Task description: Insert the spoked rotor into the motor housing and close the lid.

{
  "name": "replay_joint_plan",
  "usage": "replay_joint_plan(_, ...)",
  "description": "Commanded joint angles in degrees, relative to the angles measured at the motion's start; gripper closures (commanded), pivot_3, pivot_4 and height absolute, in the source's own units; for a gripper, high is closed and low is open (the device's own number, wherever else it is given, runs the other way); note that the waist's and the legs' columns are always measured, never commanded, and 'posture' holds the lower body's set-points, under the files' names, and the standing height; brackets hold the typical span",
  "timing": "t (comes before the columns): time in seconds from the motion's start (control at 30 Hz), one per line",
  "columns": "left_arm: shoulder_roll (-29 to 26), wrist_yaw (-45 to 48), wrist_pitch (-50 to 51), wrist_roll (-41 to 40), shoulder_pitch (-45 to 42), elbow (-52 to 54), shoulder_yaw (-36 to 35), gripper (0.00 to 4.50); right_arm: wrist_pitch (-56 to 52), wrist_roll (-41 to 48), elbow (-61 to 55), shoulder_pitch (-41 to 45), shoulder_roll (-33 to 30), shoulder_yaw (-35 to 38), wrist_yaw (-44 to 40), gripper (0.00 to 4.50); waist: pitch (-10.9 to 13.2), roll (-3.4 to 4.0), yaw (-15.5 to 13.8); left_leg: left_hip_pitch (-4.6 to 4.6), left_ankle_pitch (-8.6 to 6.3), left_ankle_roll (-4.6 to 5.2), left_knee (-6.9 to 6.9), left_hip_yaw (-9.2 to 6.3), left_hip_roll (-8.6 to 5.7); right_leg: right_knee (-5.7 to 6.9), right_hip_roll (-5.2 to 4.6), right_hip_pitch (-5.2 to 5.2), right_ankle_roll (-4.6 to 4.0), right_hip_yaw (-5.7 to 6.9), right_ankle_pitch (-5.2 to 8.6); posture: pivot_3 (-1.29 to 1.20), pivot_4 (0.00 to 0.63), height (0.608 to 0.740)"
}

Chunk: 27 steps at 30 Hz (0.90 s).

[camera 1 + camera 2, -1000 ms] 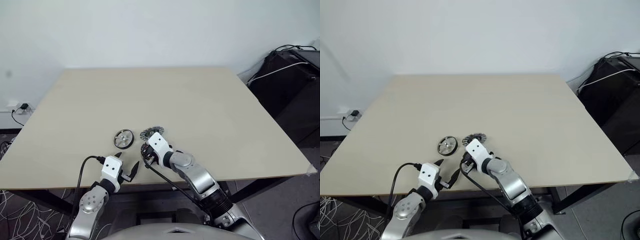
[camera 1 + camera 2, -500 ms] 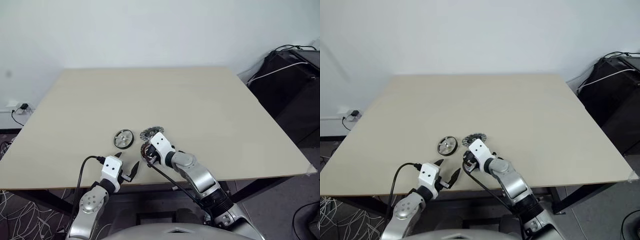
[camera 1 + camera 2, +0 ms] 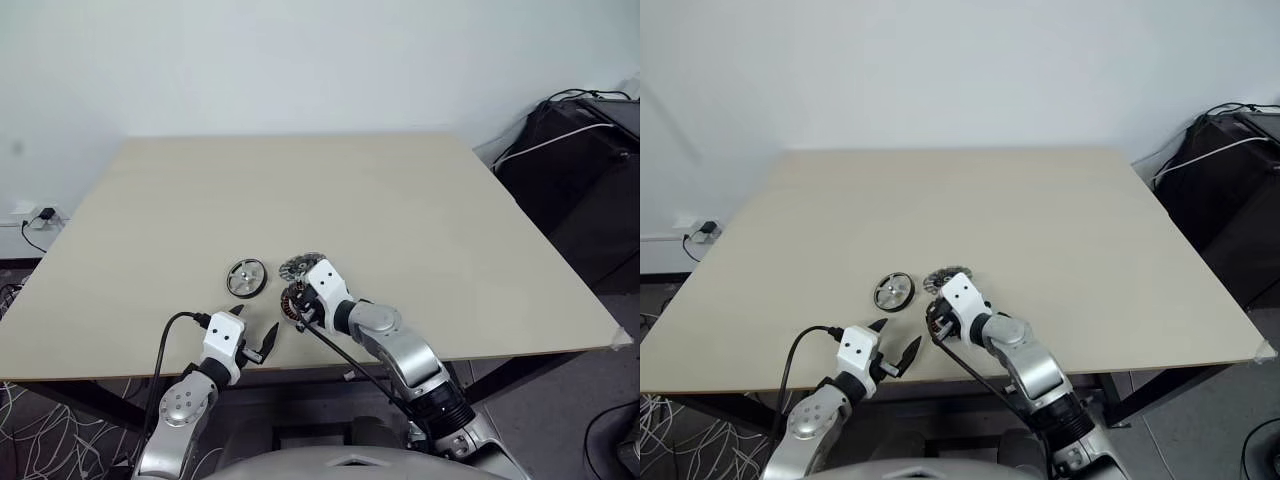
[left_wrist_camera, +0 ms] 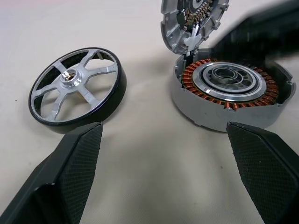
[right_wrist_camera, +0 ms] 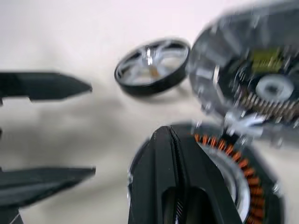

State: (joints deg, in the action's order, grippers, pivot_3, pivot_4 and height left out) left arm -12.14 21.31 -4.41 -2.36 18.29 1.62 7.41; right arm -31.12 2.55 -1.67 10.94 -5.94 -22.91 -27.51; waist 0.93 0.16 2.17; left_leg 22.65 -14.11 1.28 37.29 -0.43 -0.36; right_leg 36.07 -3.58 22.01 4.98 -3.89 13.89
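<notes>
Open gaps between the rotor's spokes leave room for a finger inside the ring. My left gripper will next grab the spoked rotor by its rim.
The spoked rotor, a black ring with silver spokes, lies flat on the table, left of the motor housing. The housing shows its copper windings, and its lid stands hinged open behind it. My right gripper is shut with nothing in it, its tips over the housing, near the lid. In the eye views that right gripper covers part of the housing. My left gripper stands open near the table's front edge, facing the gap between rotor and housing.
The beige table stretches wide behind the parts. Its front edge runs just under both hands. Black equipment with cables stands off the table's right side. A wall socket with a plug sits low at the left.
The right hand has turned a little and edged slightly to the right, so the windings now show beside it. The left gripper, rotor and lid have kept still.
</notes>
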Motion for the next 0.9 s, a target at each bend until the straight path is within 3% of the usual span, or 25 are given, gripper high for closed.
replay_joint_plan(0.03, 0.15, 0.15, -0.57, -0.02, -0.5, 1.38, 0.5, 0.0, 1.71, -0.66, -0.01, 1.59, 0.44, 1.39, 1.69, 4.46, 0.0, 0.0, -0.03, 0.0, 0.0, 0.0, 0.0, 0.0, 0.01, 0.0, 0.0, 0.0, -0.01, 0.0, -0.01, 0.0, 0.0, 0.74)
replay_joint_plan(0.9, 0.64, -0.07, -0.48, -0.01, -0.45, 1.56, 0.75, 0.0, 1.08, -1.98, 3.53, 0.23, -2.61, 0.72, 0.33, 4.46, 0.0, 0.0, -0.07, 0.01, 0.0, 0.0, -0.01, 0.0, -0.01, -0.01, 0.0, 0.0, -0.07, -0.01, -0.03, 0.0, 0.0, 0.74)
